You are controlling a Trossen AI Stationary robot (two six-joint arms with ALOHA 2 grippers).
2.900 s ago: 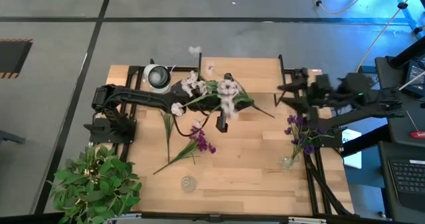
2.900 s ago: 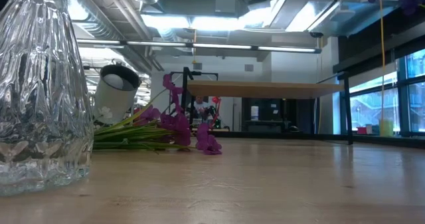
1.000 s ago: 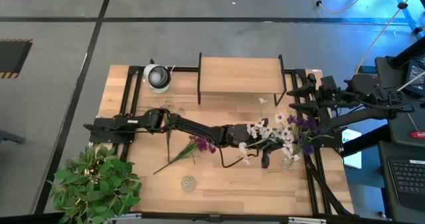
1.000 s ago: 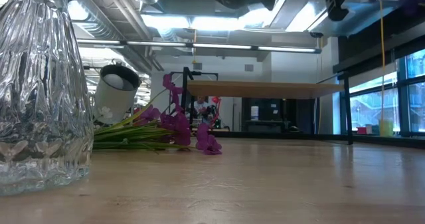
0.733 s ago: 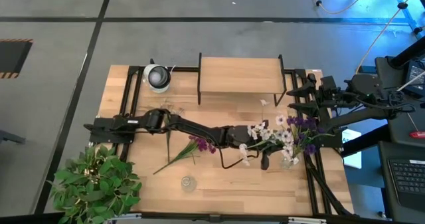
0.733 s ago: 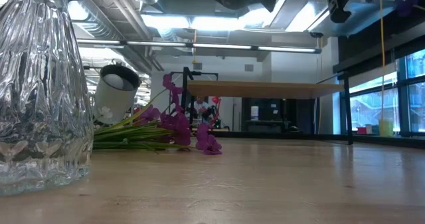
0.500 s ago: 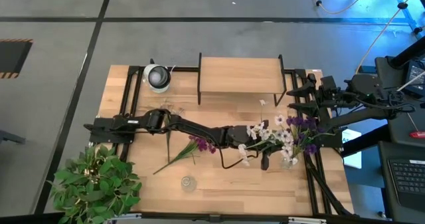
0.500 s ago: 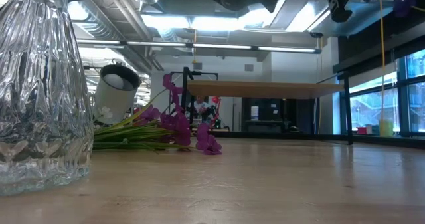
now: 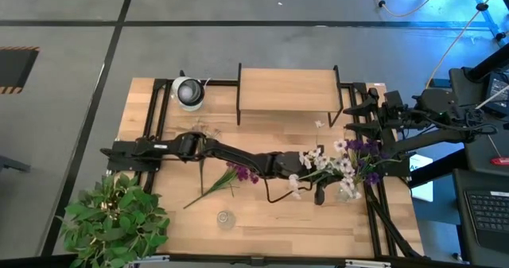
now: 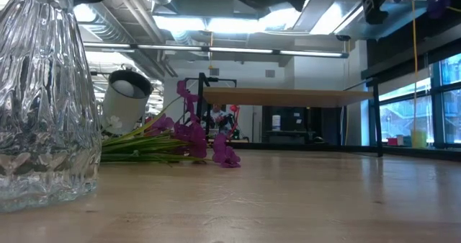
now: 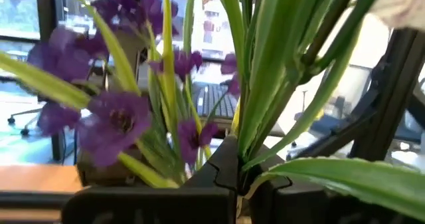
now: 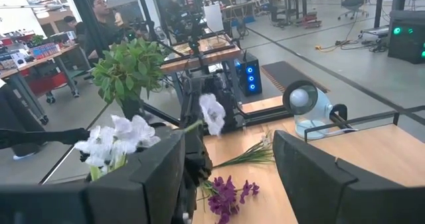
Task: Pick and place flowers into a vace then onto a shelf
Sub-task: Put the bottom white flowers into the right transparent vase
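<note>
My fingers are level with the purple blossoms. For now my left gripper keeps hold of the white flowers (image 9: 332, 169) until the white flowers' stems sink into the vase.
My left gripper (image 9: 308, 176) reaches across the table and is shut on a bunch of white-blossomed flowers (image 9: 324, 163), right beside a small glass vase (image 9: 347, 192) near the table's right edge. Purple flowers (image 9: 363, 152) stand in that vase and fill the left wrist view (image 11: 119, 117). A second bunch of purple flowers (image 9: 231, 174) lies flat on the table, also seen in the low view (image 10: 180, 138). The shelf (image 9: 286, 90) stands at the far edge. My right gripper (image 9: 355, 111) waits open at the right edge, its fingers (image 12: 312, 177) wide apart. My left gripper pinches several green stems (image 11: 251, 151) of the white flowers between its two fingers (image 11: 212, 177). The fingers come roughly level from the table's left. The bunch is lifted clear of the table, and its blossoms (image 12: 116, 139) spread out beyond the fingers.
An empty clear glass vase (image 9: 226, 219) stands near the near edge and looms at the left of the low view (image 10: 43, 106). A white round lamp-like device (image 9: 188, 91) sits at the far left. A bushy potted plant (image 9: 111, 219) occupies the near left corner. People show in the room beyond.
My left gripper has moved only slightly toward the table's right edge, closer to the vase with the purple flowers. It carried the white flowers along and stayed shut on them.
</note>
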